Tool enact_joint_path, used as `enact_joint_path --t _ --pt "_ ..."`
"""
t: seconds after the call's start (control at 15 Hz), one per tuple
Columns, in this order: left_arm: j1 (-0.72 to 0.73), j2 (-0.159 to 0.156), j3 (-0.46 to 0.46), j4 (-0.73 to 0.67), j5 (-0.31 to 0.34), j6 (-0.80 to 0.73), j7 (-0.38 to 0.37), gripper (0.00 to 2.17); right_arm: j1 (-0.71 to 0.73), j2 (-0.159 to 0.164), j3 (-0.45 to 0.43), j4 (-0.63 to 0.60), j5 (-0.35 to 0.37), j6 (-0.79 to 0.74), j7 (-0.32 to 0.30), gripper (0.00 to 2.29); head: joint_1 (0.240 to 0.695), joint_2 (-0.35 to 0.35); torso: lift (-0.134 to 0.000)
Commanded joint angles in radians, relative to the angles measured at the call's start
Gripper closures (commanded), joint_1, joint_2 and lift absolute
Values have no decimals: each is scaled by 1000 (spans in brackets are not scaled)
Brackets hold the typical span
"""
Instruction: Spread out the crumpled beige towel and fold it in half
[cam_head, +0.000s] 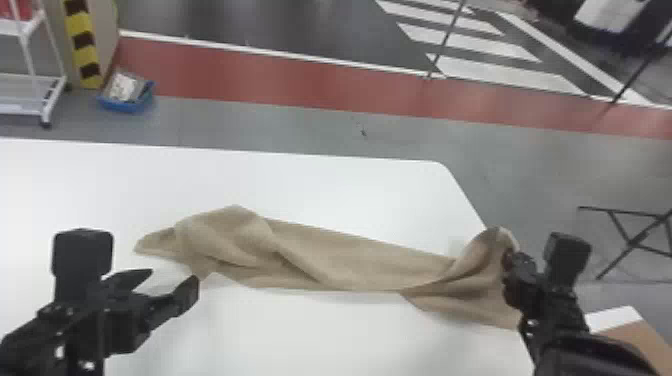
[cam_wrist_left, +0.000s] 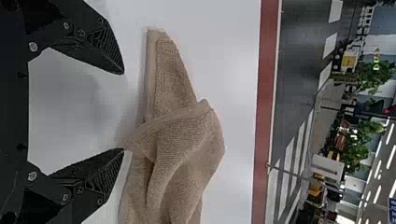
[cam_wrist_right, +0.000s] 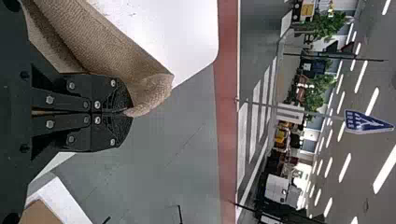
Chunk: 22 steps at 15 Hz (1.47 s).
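Note:
The towel's corner sticks out from the bunched cloth (cam_head: 235, 235), so to spread the towel out, my left gripper will next take hold of that loose corner.
The crumpled beige towel (cam_head: 320, 255) stretches across the white table in a long, folded strip, its right end raised. My right gripper (cam_head: 509, 257) holds that end near the table's right edge; in the right wrist view the right gripper (cam_wrist_right: 127, 112) is shut on the towel's corner (cam_wrist_right: 152, 91). At the left of the table, my left gripper (cam_head: 167, 282) stands open just short of the towel's left part. In the left wrist view, the left gripper (cam_wrist_left: 123, 111) has nothing between its fingers, and the bunched towel end (cam_wrist_left: 187, 140) lies beyond the tips.
The white table (cam_head: 320, 175) has its rounded far corner behind the towel's right part. A white-edged brown surface (cam_head: 625, 325) stands at the lower right, past the table. On the floor beyond are a blue bin (cam_head: 125, 100), a white rack (cam_head: 30, 75) and a black folding stand (cam_head: 632, 240).

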Motion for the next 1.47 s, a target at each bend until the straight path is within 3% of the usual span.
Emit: enact_joint_path --t 0.0,0.93,1.27,1.4 --pt "0 -5 -2 4 4 0 -1 360 1 5 3 0 2 -3 0 1595 695 -350 -124" --pt "-28 -43 -80 67 -3 -68 2 424 16 14 7 -19 0 -6 0 1595 695 -350 -124" --pt "-40 -43 -94 94 -16 -101 15 424 27 14 1 -31 0 -18 2 1595 695 -350 -124" --pt "-39 -43 -94 90 -16 -101 15 768 27 14 3 -29 0 -18 2 1595 695 -350 -124"
